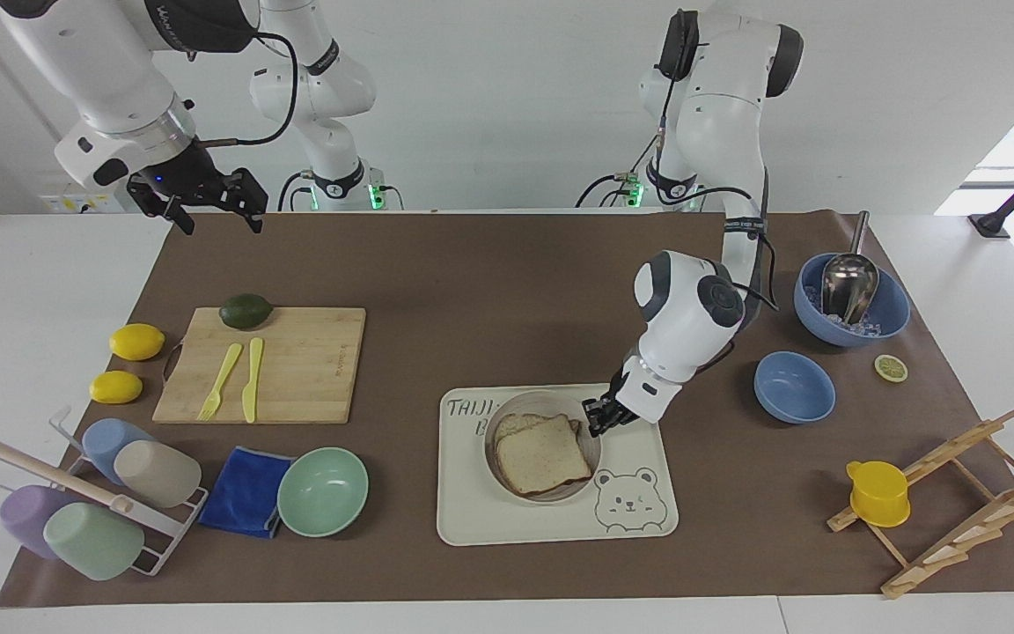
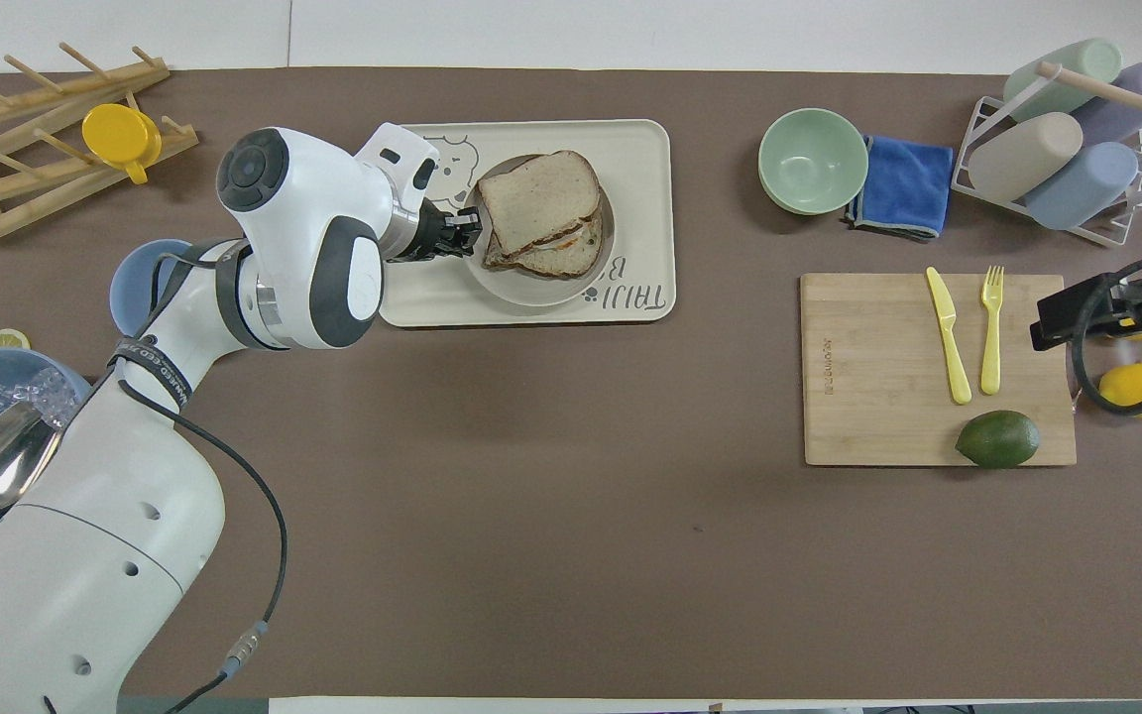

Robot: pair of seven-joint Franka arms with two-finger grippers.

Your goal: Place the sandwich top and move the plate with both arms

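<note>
The cream plate's bottom lies flat on the bear tray's surface inside its edge and would stay, so my left gripper needs to release the plate (image 2: 540,299).
The cream plate (image 1: 539,402) (image 2: 531,291) is over the bear tray (image 1: 507,519) (image 2: 650,149), toward the robots' edge of it; I cannot tell whether it rests on the tray. On the plate lies a sandwich, with the sandwich top (image 1: 545,455) (image 2: 536,201) slightly askew on the lower slice and filling. My left gripper (image 1: 599,416) (image 2: 467,230) is shut on the plate's rim, on the side toward the left arm's end. My right gripper (image 1: 219,218) hangs open and empty in the air over the table's corner at the right arm's end, and waits.
A mint bowl (image 1: 322,490) and blue cloth (image 1: 246,490) lie beside the tray. A cutting board (image 1: 296,364) holds an avocado, fork and knife. Two blue bowls (image 1: 793,386) (image 1: 850,304) and a wooden rack with a yellow cup (image 1: 878,493) are at the left arm's end.
</note>
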